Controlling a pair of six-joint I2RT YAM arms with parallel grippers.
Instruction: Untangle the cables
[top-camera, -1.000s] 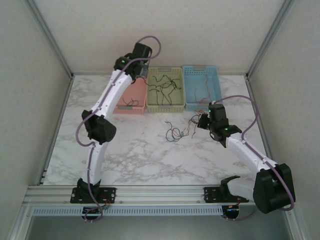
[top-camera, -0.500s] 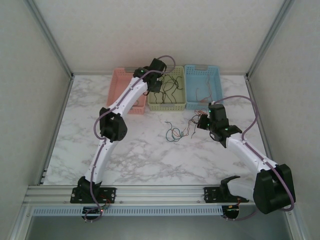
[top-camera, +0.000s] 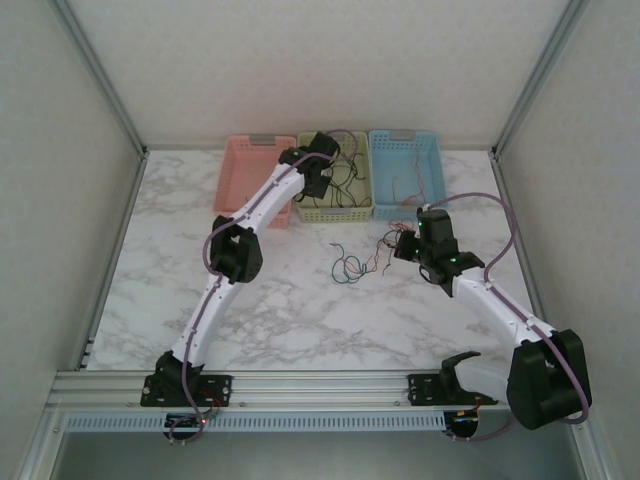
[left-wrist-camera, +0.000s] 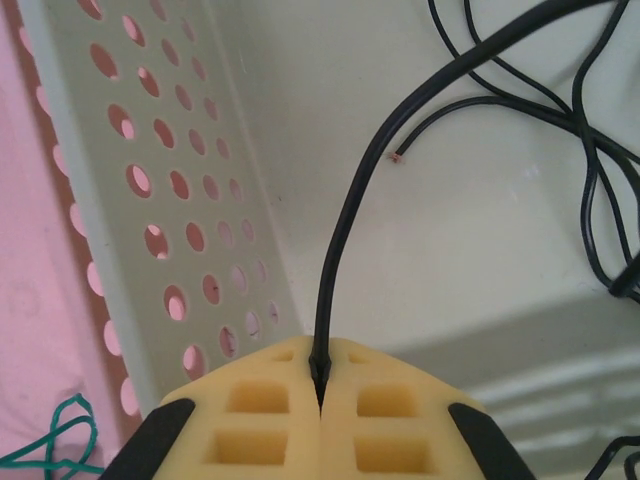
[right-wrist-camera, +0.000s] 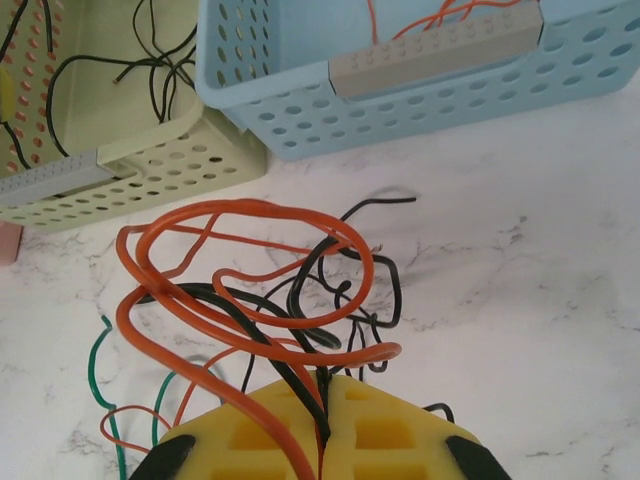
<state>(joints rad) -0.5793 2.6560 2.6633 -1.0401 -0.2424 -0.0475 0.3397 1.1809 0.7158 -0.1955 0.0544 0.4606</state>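
My left gripper needs to release the thin black cable: the open bottom of the basket is below it, so it would land in the green basket (left-wrist-camera: 160, 180).
In the left wrist view my left gripper (left-wrist-camera: 320, 375) is shut on a thin black cable (left-wrist-camera: 345, 220) that rises over the floor of the green basket (left-wrist-camera: 160, 180), where more black cables lie. From above, this gripper (top-camera: 320, 180) hangs over that basket's left side. My right gripper (right-wrist-camera: 323, 410) is shut on a tangled clump of orange-red cables (right-wrist-camera: 240, 215) and black cables (right-wrist-camera: 350, 290) just above the marble table. In the top view the right gripper (top-camera: 403, 245) sits right of loose green and red cables (top-camera: 348, 268).
Three baskets stand in a row at the back: pink basket (top-camera: 238, 170), green basket (top-camera: 340, 210), blue basket (top-camera: 405, 140) with a few red cables. The blue basket (right-wrist-camera: 400, 110) and green basket (right-wrist-camera: 150, 165) are close ahead of the right gripper. A green cable (right-wrist-camera: 95, 360) lies at its left.
My left arm has swung right from over the pink basket to over the green basket, with the black cable still pinched. The right arm and its clump have barely moved.
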